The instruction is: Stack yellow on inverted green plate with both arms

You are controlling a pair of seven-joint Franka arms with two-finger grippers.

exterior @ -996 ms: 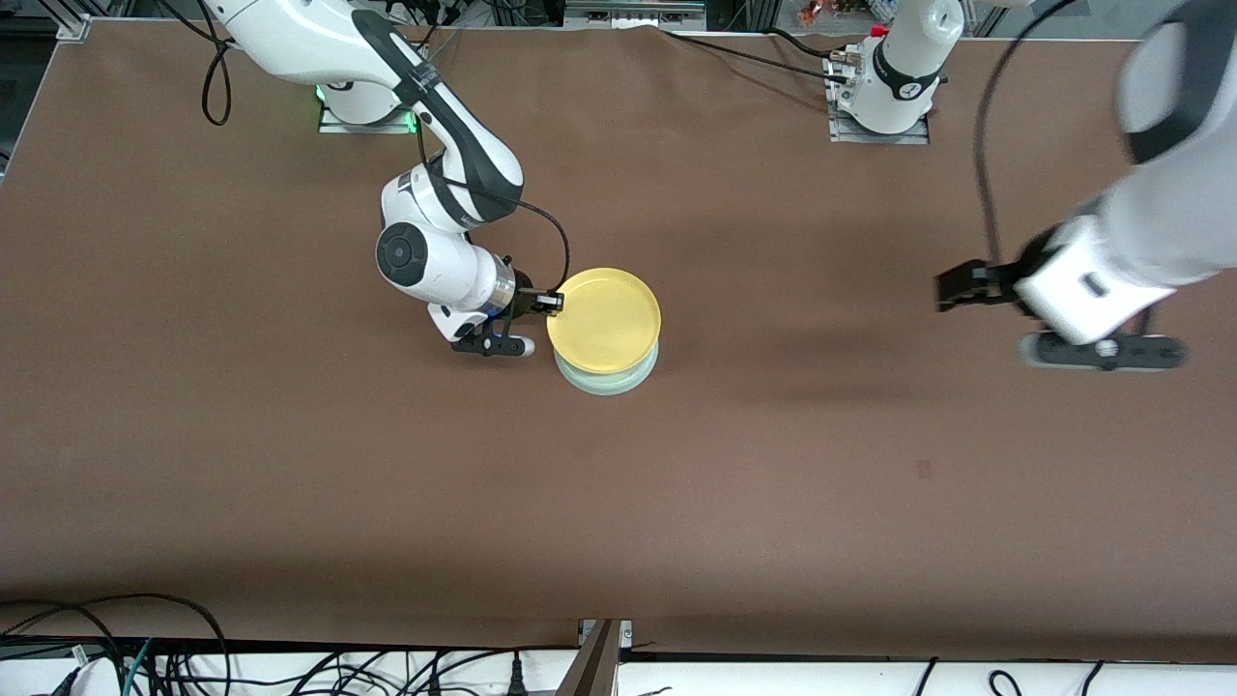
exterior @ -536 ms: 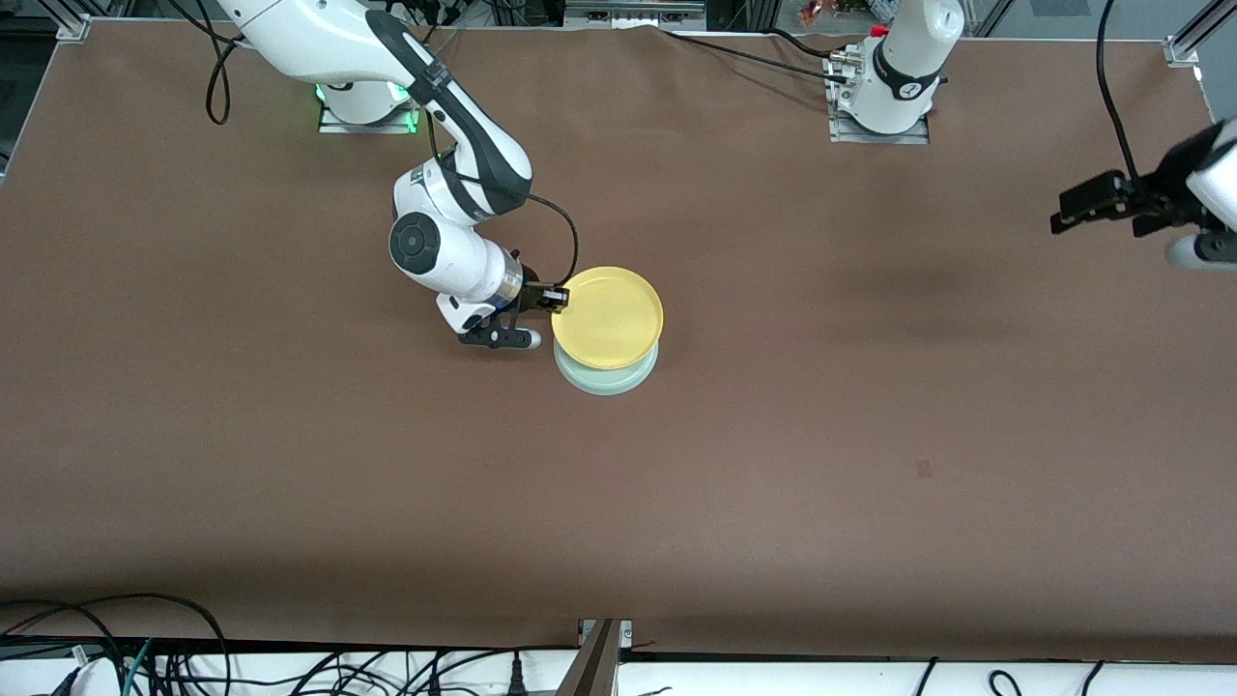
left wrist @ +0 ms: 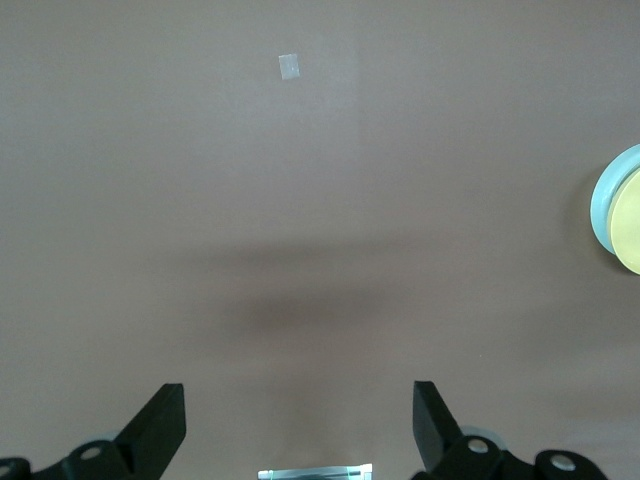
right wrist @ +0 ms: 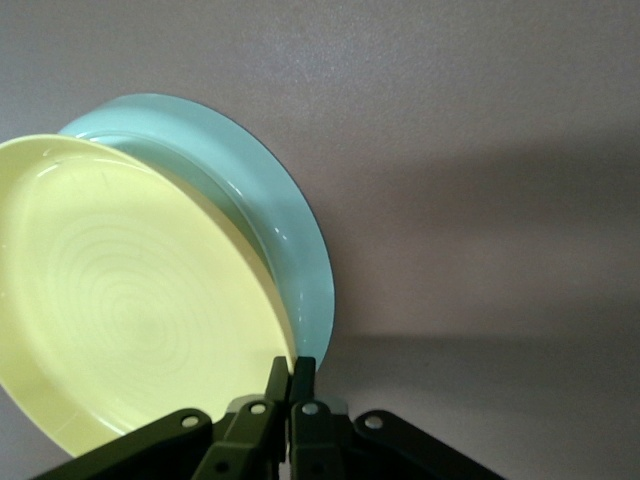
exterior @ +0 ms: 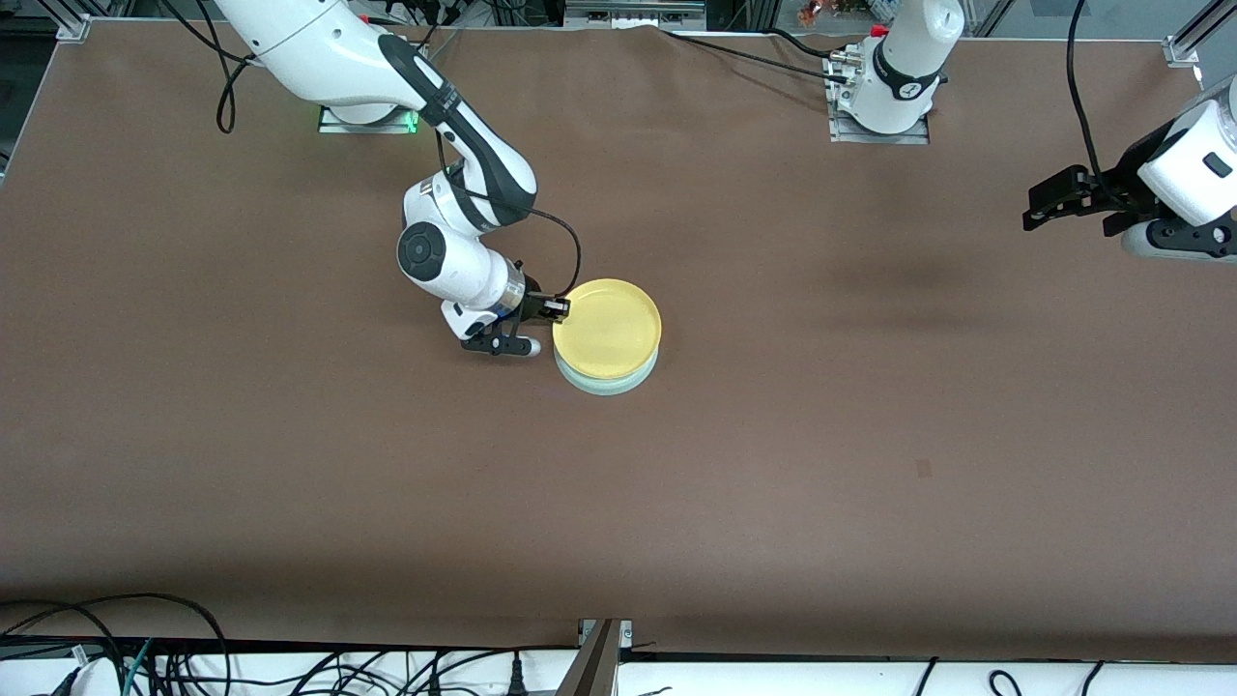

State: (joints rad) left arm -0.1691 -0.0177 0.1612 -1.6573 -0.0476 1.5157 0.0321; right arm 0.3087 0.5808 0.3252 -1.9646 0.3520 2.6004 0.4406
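My right gripper is ready to open now. The yellow plate lies flat and centred on the green plate, so it would stay stacked.
The yellow plate sits upright over the pale green plate near the table's middle, covering most of it. The green plate lies on the table, and only its edge nearer the front camera shows. My right gripper is shut on the yellow plate's rim at the side toward the right arm's end. In the right wrist view the fingers pinch the yellow rim, with the green plate just under it. My left gripper is open and empty, up over the left arm's end of the table. The left wrist view shows both plates far off.
A small tape patch lies on the brown table, also in the left wrist view. The arm bases stand along the table's edge farthest from the front camera. Cables hang below the edge nearest it.
My left arm has swung away from the plates toward its own end of the table. My right gripper has shifted slightly with the yellow plate, which now sits closer over the green one.
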